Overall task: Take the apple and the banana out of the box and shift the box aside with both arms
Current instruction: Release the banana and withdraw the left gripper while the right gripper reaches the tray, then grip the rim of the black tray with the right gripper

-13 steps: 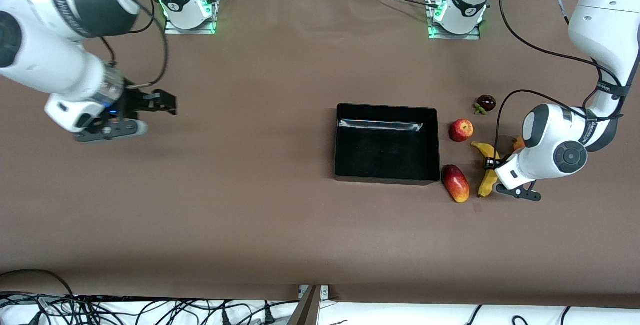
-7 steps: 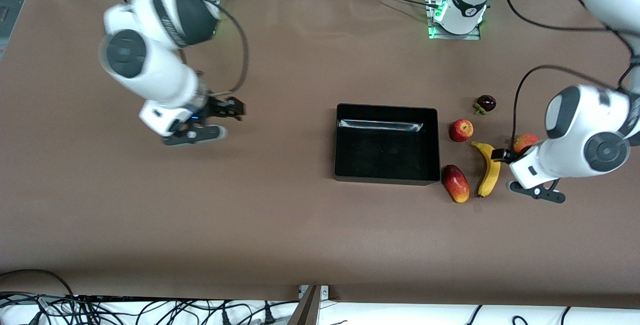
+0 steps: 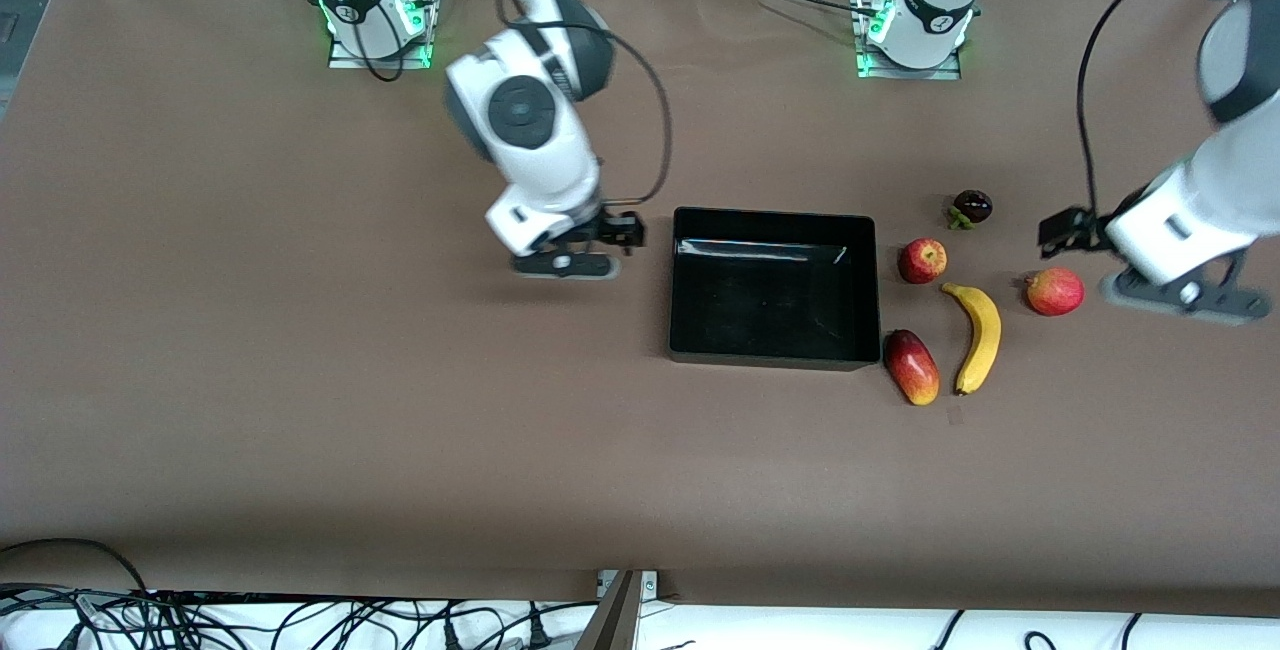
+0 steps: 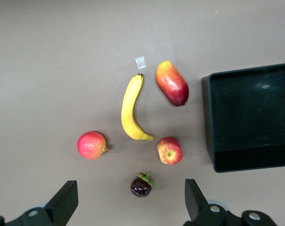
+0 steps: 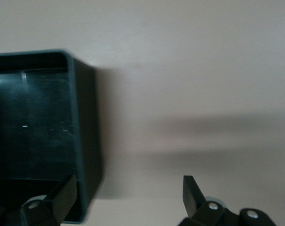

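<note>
My right gripper will next grab the black box by the box's thin side (image 3: pixel 673 288) (image 5: pixel 77 141) opposite the fruit. The box is much wider than the gripper's open fingers.
The black box (image 3: pixel 672 280) lies mid-table and is empty. The yellow banana (image 3: pixel 978 335) and the small red-and-yellow apple (image 3: pixel 922 260) lie on the table beside the box, toward the left arm's end. My left gripper (image 3: pixel 1062 230) is open and empty, up in the air over the group of fruit. Its wrist view shows the banana (image 4: pixel 130 110), the apple (image 4: pixel 169 150) and the box (image 4: pixel 209 117) below the open gripper (image 4: pixel 130 200). My right gripper (image 3: pixel 628 230) is open and empty beside the box's wall (image 5: pixel 88 132) at the right arm's end; its own view shows it (image 5: pixel 128 193).
Other fruit lie round the banana: a red-yellow oval mango (image 3: pixel 911 366) by the box's near corner, a round red fruit (image 3: pixel 1054 291) toward the left arm's end, and a dark purple mangosteen (image 3: pixel 971 206) farther from the camera. A small white tape scrap (image 4: pixel 140 61) lies by the banana's tip.
The right arm swung from its end of the table to the box's wall. The left gripper rose away from the banana toward its end, uncovering the round red fruit.
</note>
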Tool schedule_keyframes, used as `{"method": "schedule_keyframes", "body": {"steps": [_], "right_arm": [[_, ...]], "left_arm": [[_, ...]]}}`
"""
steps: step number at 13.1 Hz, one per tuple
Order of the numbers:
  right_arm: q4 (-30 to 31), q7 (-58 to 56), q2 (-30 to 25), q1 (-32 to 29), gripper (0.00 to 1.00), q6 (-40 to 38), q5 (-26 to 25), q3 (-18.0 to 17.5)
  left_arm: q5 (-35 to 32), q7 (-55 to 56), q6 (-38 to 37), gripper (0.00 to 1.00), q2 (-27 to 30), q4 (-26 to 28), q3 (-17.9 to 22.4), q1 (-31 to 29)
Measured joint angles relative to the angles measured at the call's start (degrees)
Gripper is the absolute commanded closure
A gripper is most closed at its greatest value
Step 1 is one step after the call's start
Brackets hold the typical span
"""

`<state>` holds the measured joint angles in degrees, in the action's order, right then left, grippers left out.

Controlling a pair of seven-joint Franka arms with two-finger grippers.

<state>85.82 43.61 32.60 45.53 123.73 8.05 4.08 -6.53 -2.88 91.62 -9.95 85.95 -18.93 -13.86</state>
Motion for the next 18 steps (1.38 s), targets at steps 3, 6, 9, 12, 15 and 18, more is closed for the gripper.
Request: {"method": "schedule_keyframes", "body": {"steps": [3,6,9,12,15,18], "right_arm": [[-5.45,5.26,6.23,3.51,0.01,2.52,-0.12,0.16],[-6.85,7.13,10.76,5.2,0.04,6.73,-1.56,0.37],[-8.23,7.26,14.46,5.51,0.39,9.0,-2.43,0.58],[-10.27,7.29,16.64,5.78,0.98,9.18,-3.88,0.59],[-10.78,7.29,16.89,5.84,1.0,9.18,-3.98,0.62],[-10.88,7.55,16.91,5.86,1.0,9.16,-4.08,1.02]], "left_arm": [[2.73,0.03,-0.31,0.0,6.29,3.34,12.53,10.32],[3.1,0.04,0.44,0.0,10.1,8.26,16.16,13.38],[3.13,0.03,1.17,0.0,10.29,9.42,16.39,13.49],[3.13,0.03,1.39,0.0,10.29,9.63,16.39,13.66],[3.13,0.03,1.43,0.0,10.29,9.64,16.39,13.84],[3.13,0.03,1.46,0.0,10.29,9.64,16.39,13.87]]}}
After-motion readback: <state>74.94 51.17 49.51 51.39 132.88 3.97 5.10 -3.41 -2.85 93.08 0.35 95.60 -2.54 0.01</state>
